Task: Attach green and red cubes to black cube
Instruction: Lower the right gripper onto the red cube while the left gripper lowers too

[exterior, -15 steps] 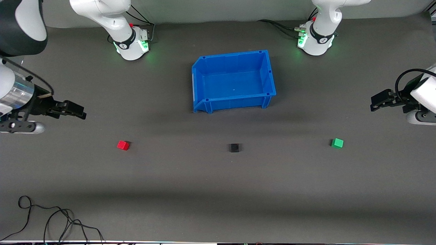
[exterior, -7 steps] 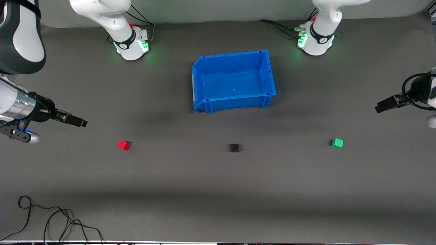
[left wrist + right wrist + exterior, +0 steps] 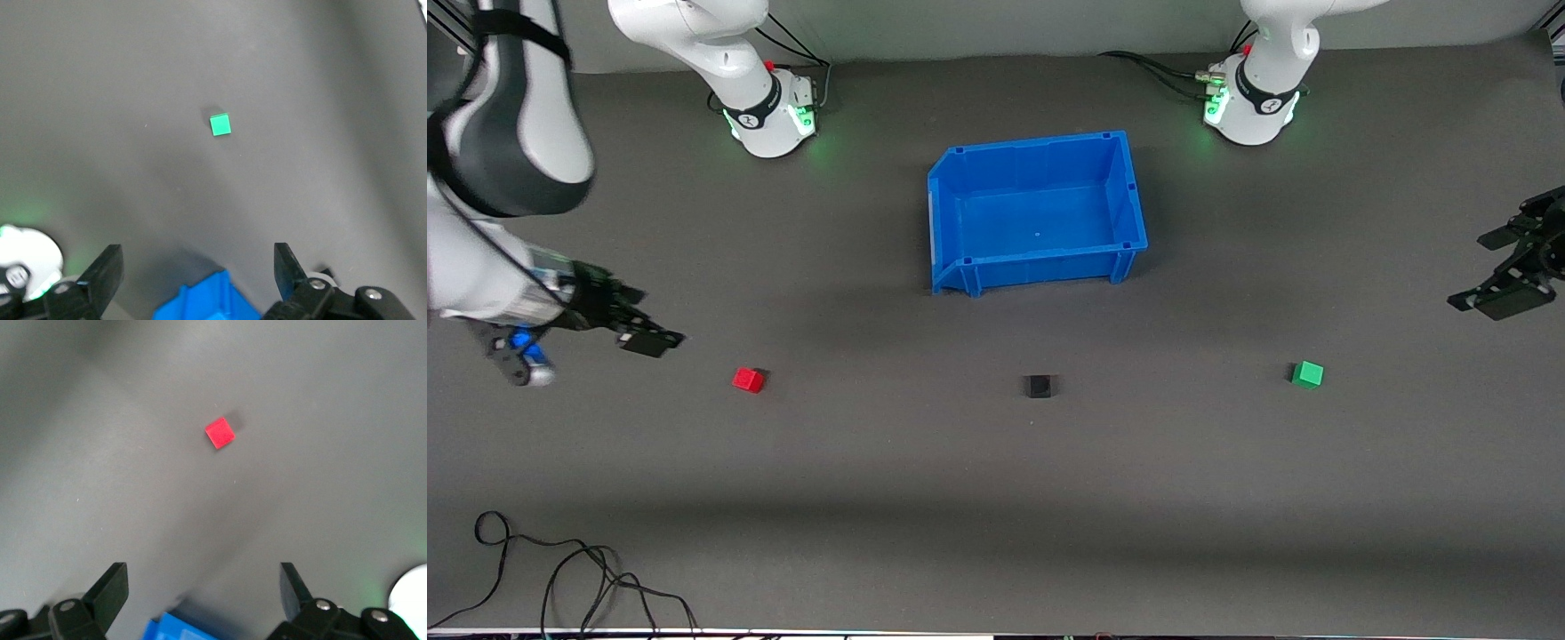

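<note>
The red cube [image 3: 748,380] should be attached to the black cube, so the robot's right gripper should next grab the red cube by two opposite sides.
The red cube [image 3: 748,380], the black cube [image 3: 1038,386] and the green cube [image 3: 1307,374] lie apart in a row on the grey mat, with the black one in the middle. My right gripper [image 3: 643,327] is open and empty, up in the air over the mat beside the red cube, toward the right arm's end. The right wrist view shows the red cube [image 3: 219,432] ahead of the open right gripper [image 3: 200,587]. My left gripper [image 3: 1498,271] is open and empty, over the mat at the left arm's end. The left wrist view shows the green cube [image 3: 220,125] ahead of the open left gripper [image 3: 197,270].
A blue bin [image 3: 1129,191] stands empty, farther from the front camera than the black cube; a corner of it shows in both wrist views [image 3: 207,303] [image 3: 190,630]. A black cable [image 3: 560,578] lies near the front edge at the right arm's end.
My right gripper has come down closer to the red cube. My left gripper has swung toward the table's end and turned. The three cubes have not moved.
</note>
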`<move>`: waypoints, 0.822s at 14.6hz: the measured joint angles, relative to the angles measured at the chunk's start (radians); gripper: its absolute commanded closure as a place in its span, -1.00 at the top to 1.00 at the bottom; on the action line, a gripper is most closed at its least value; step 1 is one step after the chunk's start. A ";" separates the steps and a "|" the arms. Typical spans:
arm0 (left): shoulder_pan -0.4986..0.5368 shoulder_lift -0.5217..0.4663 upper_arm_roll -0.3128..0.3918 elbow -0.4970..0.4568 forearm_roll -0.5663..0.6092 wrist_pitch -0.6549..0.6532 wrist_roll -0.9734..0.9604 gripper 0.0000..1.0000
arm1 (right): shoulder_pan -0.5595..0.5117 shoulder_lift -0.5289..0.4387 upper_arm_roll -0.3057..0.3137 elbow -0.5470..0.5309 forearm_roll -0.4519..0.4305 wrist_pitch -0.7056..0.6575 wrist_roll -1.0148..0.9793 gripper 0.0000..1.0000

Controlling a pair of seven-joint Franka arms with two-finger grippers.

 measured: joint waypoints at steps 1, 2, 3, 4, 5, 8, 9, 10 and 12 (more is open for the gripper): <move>0.006 0.006 0.001 -0.001 -0.010 0.000 -0.072 1.00 | 0.006 0.021 0.000 -0.003 -0.001 0.000 0.067 0.99; 0.016 0.014 0.001 -0.003 -0.030 0.000 -0.128 1.00 | 0.005 0.048 -0.002 -0.008 -0.007 0.001 0.113 0.99; 0.030 0.023 0.001 -0.009 -0.047 0.001 -0.157 1.00 | 0.000 0.080 -0.007 -0.013 -0.025 0.002 0.153 0.99; 0.046 0.033 0.001 -0.022 -0.057 0.008 -0.169 1.00 | -0.006 0.115 -0.011 -0.016 -0.047 0.011 0.199 0.99; 0.060 0.043 0.002 -0.044 -0.063 0.027 -0.174 1.00 | -0.007 0.147 -0.013 -0.026 -0.064 0.048 0.252 0.99; 0.081 0.058 0.002 -0.171 -0.094 0.171 -0.178 1.00 | 0.034 0.204 -0.011 -0.157 -0.139 0.319 0.446 0.99; 0.084 0.058 0.002 -0.222 -0.103 0.230 -0.179 1.00 | 0.048 0.220 -0.010 -0.211 -0.165 0.406 0.509 0.99; 0.085 0.059 0.002 -0.273 -0.116 0.290 -0.180 1.00 | 0.056 0.239 -0.010 -0.253 -0.178 0.470 0.545 0.99; 0.086 0.060 0.002 -0.365 -0.151 0.408 -0.180 1.00 | 0.054 0.276 -0.015 -0.291 -0.186 0.539 0.565 0.99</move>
